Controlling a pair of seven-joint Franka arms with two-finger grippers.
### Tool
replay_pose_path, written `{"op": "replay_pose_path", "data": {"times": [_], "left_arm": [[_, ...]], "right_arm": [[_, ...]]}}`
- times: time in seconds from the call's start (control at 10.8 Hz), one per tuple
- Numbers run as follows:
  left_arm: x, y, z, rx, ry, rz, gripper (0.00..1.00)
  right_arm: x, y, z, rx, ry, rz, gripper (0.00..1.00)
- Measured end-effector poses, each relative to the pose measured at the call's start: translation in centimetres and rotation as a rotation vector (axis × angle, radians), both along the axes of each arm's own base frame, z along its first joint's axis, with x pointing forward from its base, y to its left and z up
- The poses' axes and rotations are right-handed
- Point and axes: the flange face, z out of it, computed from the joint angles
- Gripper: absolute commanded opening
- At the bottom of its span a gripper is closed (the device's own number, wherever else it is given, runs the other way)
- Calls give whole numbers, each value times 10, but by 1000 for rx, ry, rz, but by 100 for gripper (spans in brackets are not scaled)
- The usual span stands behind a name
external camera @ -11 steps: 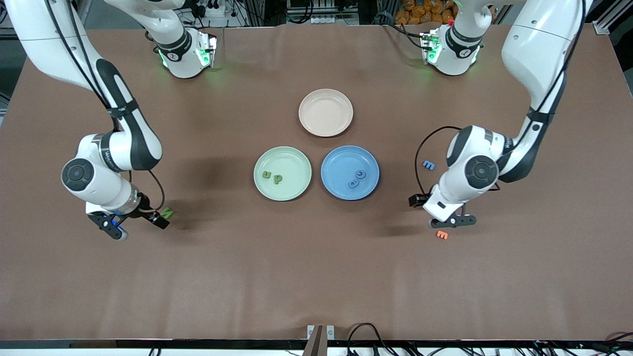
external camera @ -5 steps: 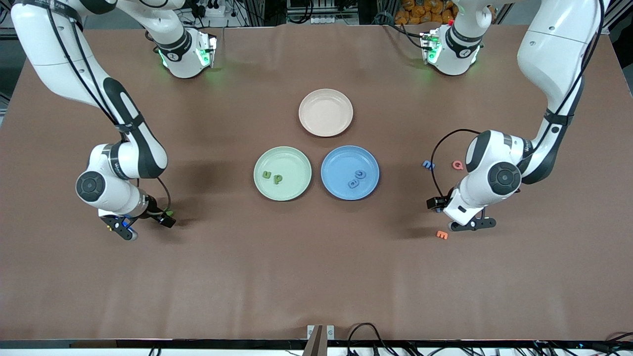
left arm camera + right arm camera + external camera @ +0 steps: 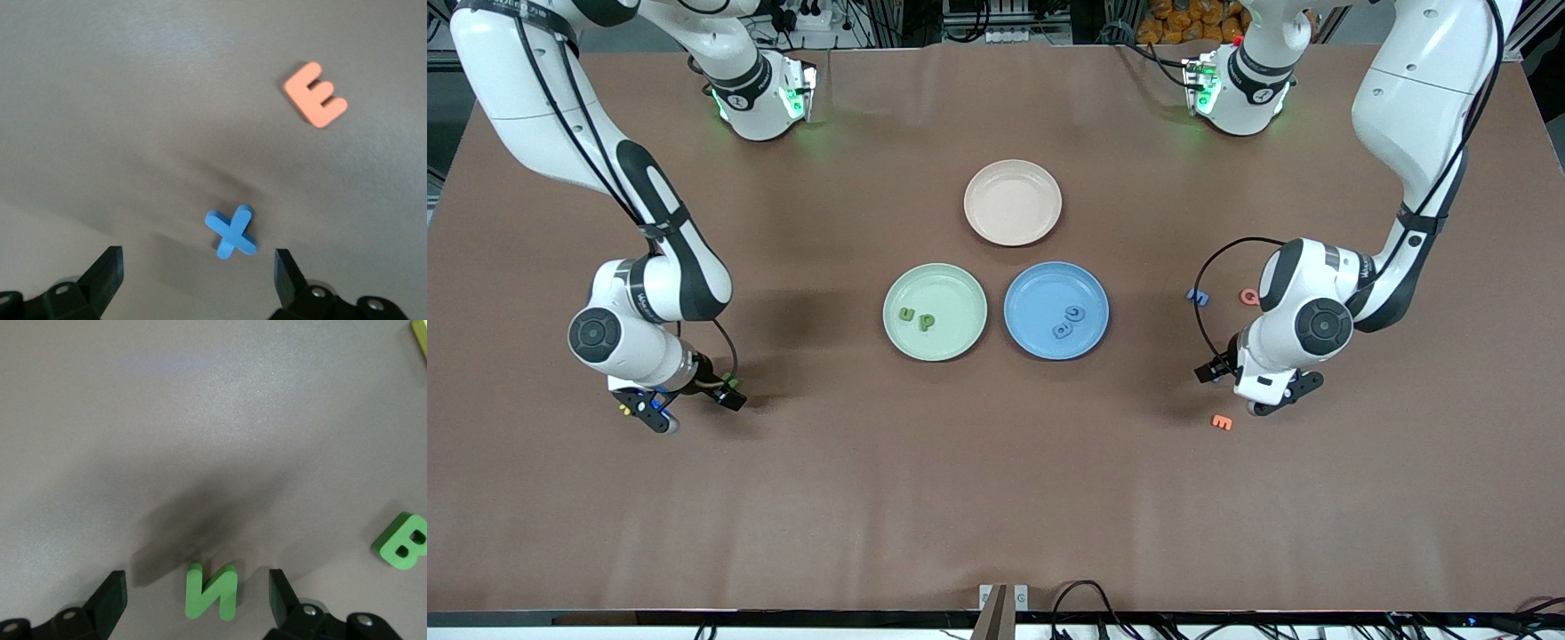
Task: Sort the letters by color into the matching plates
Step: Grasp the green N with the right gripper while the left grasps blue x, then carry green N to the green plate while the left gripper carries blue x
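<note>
The fingers of the right gripper are on either side of the green N in the wrist view. The gripper needs to close now. Closing now would hold the N.
The mint green plate holds two green letters. Beside it, the blue plate holds two blue letters. My right gripper hangs open low over the table at the right arm's end, its fingers either side of a green N without touching it. A green B lies beside the N. My left gripper is open just above a blue X at the left arm's end; in the front view the left gripper hides that X. Another blue letter lies farther from the camera.
An empty beige-pink plate sits farther from the camera than the two coloured plates. An orange E lies beside the left gripper. A red letter lies next to the loose blue one. A yellow piece shows at the picture's edge.
The left hand shifted toward its end of the table and turned, uncovering the red letter. The right hand slid a little toward the plates and now covers most of the green N.
</note>
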Motion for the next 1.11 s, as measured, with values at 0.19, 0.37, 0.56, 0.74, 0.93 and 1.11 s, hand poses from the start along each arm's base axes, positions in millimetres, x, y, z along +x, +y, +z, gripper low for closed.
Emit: {"op": "replay_pose_path", "data": {"times": [0.19, 0.37, 0.56, 0.74, 0.93, 1.11], "left_arm": [[-1, -3, -1, 13, 0, 94, 100], [-1, -5, -4, 15, 3, 122, 100], [0, -5, -9, 12, 5, 135, 100], [4, -6, -14, 5, -7, 171, 100], [7, -7, -17, -2, -26, 223, 100], [10, -7, -18, -5, -34, 246, 100]], "right_arm": [[0, 0, 0, 0, -4, 2, 18], [0, 1, -2, 1, -4, 4, 0], [3, 2, 1, 3, -12, 6, 0], [3, 2, 1, 3, -12, 6, 0], [3, 2, 1, 3, -12, 10, 0], [6, 6, 7, 5, -21, 71, 0]]}}
